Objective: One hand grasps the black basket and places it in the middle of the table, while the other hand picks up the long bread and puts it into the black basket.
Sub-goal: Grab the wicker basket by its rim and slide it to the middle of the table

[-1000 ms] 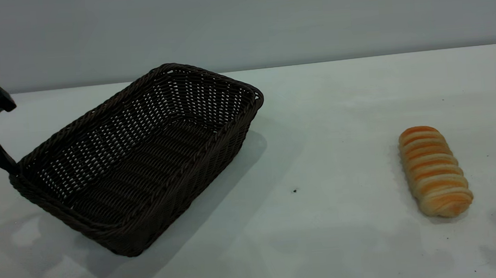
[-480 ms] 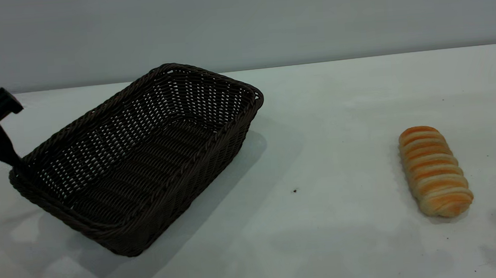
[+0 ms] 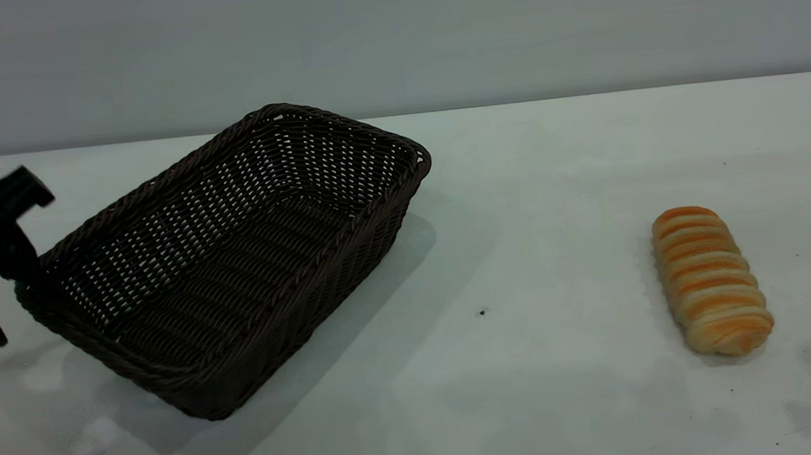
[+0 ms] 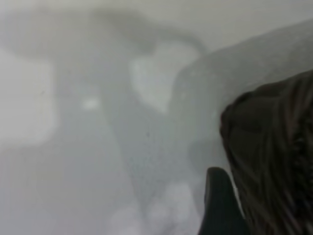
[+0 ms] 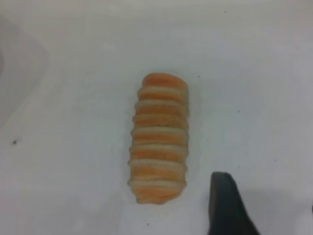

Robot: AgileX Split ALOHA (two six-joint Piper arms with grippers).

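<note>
My left gripper grabs the black basket (image 3: 236, 261) by its woven rim (image 3: 36, 275) next, to place the basket in the middle.
The black basket (image 3: 236, 261) stands on the table (image 3: 532, 197) at the left, empty. My left gripper (image 3: 5, 305) is open at the basket's near-left corner, with one finger against the rim there. In the left wrist view one finger (image 4: 220, 208) lies just outside the basket wall (image 4: 274, 147). The long bread (image 3: 710, 279) lies on the table at the right. The right arm is out of the exterior view. In the right wrist view the bread (image 5: 159, 137) lies beside my open, empty right gripper (image 5: 266, 210), apart from its visible finger (image 5: 225, 205).
A small dark speck (image 3: 482, 312) lies on the table between basket and bread. A grey wall (image 3: 435, 33) runs behind the table's far edge.
My left gripper has moved down and a little right, closer to the basket's corner. The basket and the bread have not moved.
</note>
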